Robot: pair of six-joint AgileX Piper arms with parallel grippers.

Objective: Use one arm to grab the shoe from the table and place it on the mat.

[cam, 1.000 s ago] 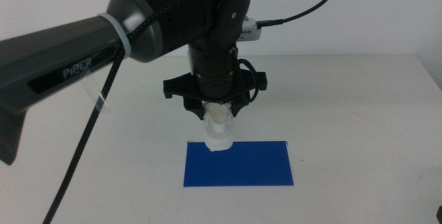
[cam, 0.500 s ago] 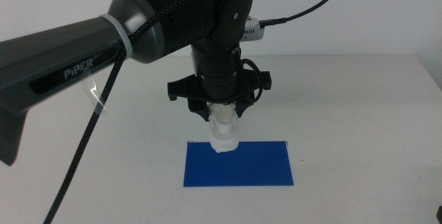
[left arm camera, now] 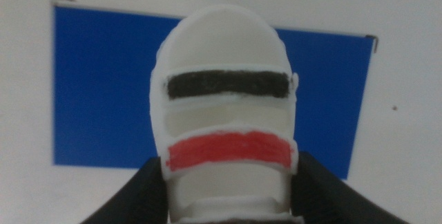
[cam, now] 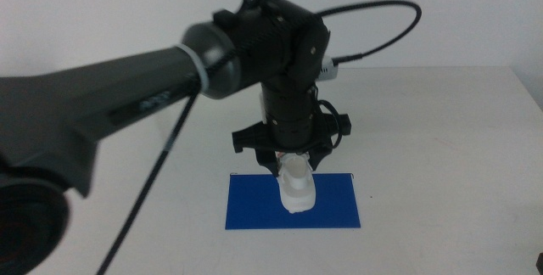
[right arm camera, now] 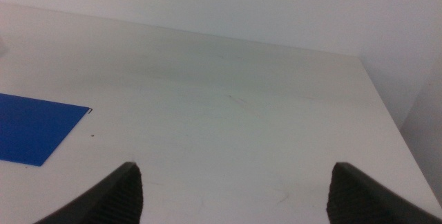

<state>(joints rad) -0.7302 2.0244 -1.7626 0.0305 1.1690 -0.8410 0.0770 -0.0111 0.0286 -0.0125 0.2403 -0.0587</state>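
Observation:
My left gripper holds the white shoe (cam: 298,190) roughly flat above the blue mat in the middle view. It should lower the shoe onto the mat before it lets go of the shoe.
The white shoe (cam: 298,190) with its black and red straps is held roughly flat over the middle of the blue mat (cam: 250,207). My left gripper (cam: 293,163) is shut on the shoe's middle, and the arm reaches in from the left. In the left wrist view the shoe (left arm camera: 224,110) fills the centre, with the mat (left arm camera: 103,92) behind it and the two jaws of the left gripper (left arm camera: 229,175) pressed against its sides. I cannot tell whether the shoe touches the mat. My right gripper (right arm camera: 238,189) waits open over the table's right part.
The white table (cam: 441,139) stretches bare around the mat, its back edge meeting a white wall. The right wrist view shows two corners of the mat (right arm camera: 34,131) and the table's right edge (right arm camera: 394,113). A black cable (cam: 382,29) loops above the left arm.
The left arm has carried the shoe to the right and toward the camera, from the mat's back left edge to over its middle. The shoe also sits lower.

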